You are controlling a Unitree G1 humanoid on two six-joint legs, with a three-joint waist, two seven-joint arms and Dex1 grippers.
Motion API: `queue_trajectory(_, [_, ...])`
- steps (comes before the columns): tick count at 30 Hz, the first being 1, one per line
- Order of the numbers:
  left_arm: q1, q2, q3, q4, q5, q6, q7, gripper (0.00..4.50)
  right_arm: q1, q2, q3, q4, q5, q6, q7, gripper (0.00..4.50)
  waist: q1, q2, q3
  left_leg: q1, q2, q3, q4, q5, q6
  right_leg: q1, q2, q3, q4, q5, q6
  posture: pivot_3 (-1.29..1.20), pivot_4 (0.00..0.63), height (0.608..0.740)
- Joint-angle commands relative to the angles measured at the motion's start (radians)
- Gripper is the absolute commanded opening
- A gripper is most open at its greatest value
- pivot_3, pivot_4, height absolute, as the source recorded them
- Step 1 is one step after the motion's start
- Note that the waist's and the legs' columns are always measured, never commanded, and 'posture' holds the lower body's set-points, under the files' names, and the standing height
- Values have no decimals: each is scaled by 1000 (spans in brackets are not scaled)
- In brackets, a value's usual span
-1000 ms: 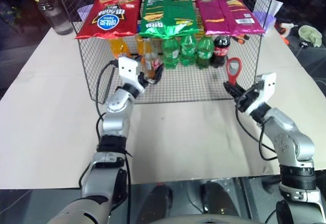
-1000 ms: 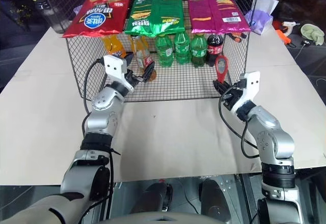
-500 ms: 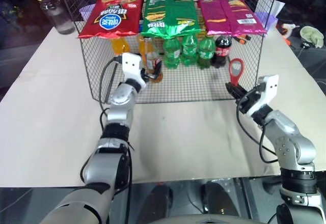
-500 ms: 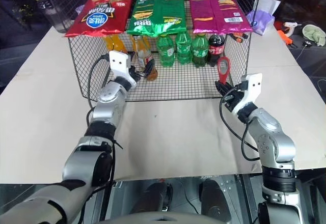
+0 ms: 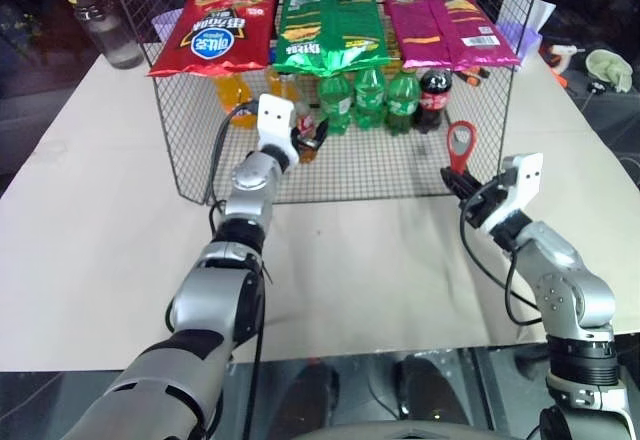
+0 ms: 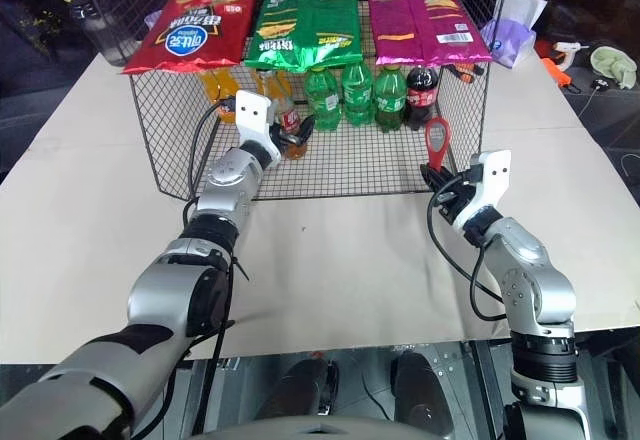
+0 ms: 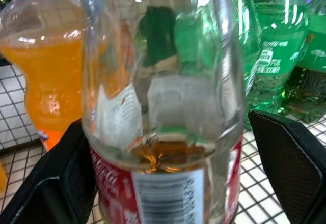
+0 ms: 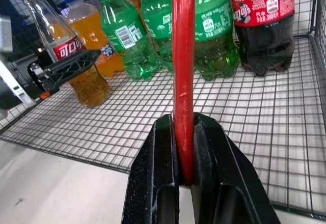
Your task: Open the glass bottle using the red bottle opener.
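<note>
I need to steady the glass bottle so it can be opened with the red opener, so next I should grip its lower body (image 7: 163,188) with my left gripper.
The glass bottle (image 7: 163,76), clear-necked with amber liquid and a red-and-white label, stands on the floor of the wire rack (image 5: 380,175). My left gripper (image 7: 165,124) reaches into the rack and is open, one black finger on each side of the bottle's lower body, with a gap on one side. The right wrist view shows the same bottle (image 8: 69,48) with a left finger (image 8: 66,66) beside it. My right gripper (image 8: 184,147) hovers in front of the rack's right part. It is shut on the handle of the red bottle opener (image 5: 459,145), which stands upright, head up.
Behind the glass bottle stand orange plastic bottles (image 5: 236,95), green bottles (image 5: 370,100) and a dark cola bottle (image 5: 434,100). Snack bags (image 5: 330,25) lie on the rack's top. A clear plastic bottle (image 5: 100,20) stands at the table's back left.
My left gripper has moved forward, deeper into the rack, and now straddles the glass bottle. The right gripper with the opener has stayed in place.
</note>
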Motion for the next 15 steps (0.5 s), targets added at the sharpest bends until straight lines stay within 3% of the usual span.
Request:
queue_trajectory(1, [-7, 9, 3, -7, 7, -22, -4, 3175, -8, 0, -5, -48, 5, -26, 0, 0, 0, 0, 0, 0, 0, 0, 0, 0, 0, 0, 0, 0, 0, 0, 0, 0, 150, 740])
queue_trajectory(2, [-4, 9, 3, -10, 7, -21, -4, 2754, -10, -1, -6, -45, 4, -26, 1, 0, 0, 0, 0, 0, 0, 0, 0, 0, 0, 0, 0, 0, 0, 0, 0, 0, 150, 740])
queue_trajectory(10, [62, 1, 16, -134, -39, 8, -62, 2781, -23, -6, 0, -29, -8, -31, 12, 0, 0, 0, 0, 0, 0, 1, 0, 0, 0, 0, 0, 0, 1, 0, 0, 0, 150, 740])
queue_trajectory(15, [204, 11, -16, -416, -75, 111, -143, 2781, -30, -5, 7, -23, -14, -35, 16, 0, -1, 0, 0, 0, 1, 1, 0, 0, 0, 0, 0, 0, 1, 0, 0, 0, 150, 740])
